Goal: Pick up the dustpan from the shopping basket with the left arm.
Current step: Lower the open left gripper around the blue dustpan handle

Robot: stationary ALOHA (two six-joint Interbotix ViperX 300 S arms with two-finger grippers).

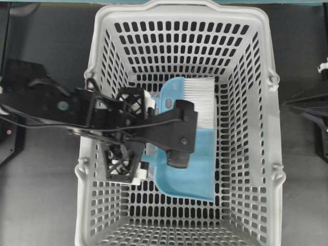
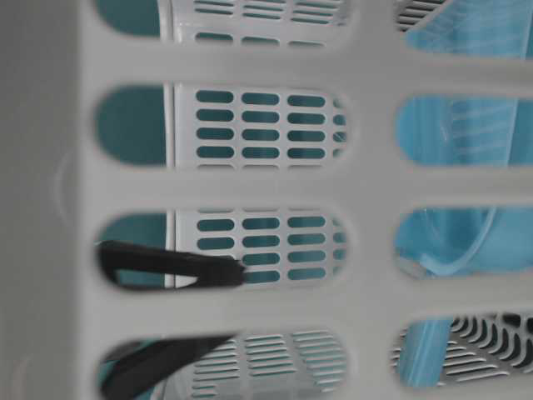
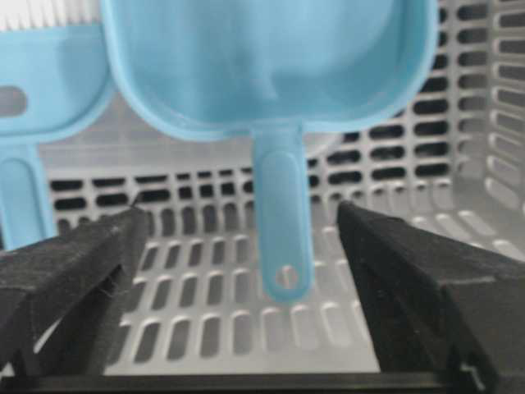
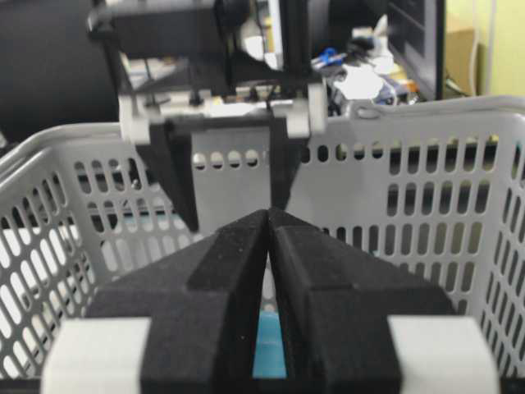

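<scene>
The dustpan's wide scoop spreads past the gap between my fingers. Next, my left gripper grabs the dustpan by its narrow handle [image 3: 283, 209].
The light blue dustpan [image 1: 192, 169] lies inside the grey shopping basket [image 1: 261, 128]. In the left wrist view its scoop [image 3: 271, 66] fills the top and its thin handle [image 3: 283, 222] with an end hole points toward me. My left gripper [image 1: 147, 136] is down in the basket, open and empty. In its own wrist view [image 3: 242, 212] the handle sits between the spread black fingers [image 3: 410, 279] without touching them. My right gripper [image 4: 269, 217] is shut and empty, outside the basket's right wall.
A blue hand brush with white bristles [image 1: 200, 97] lies beside the dustpan at the far side, its handle [image 3: 20, 197] left of the left finger. The basket's slotted walls [image 2: 250, 179] surround the left gripper. The right arm [image 1: 307, 110] rests at the right edge.
</scene>
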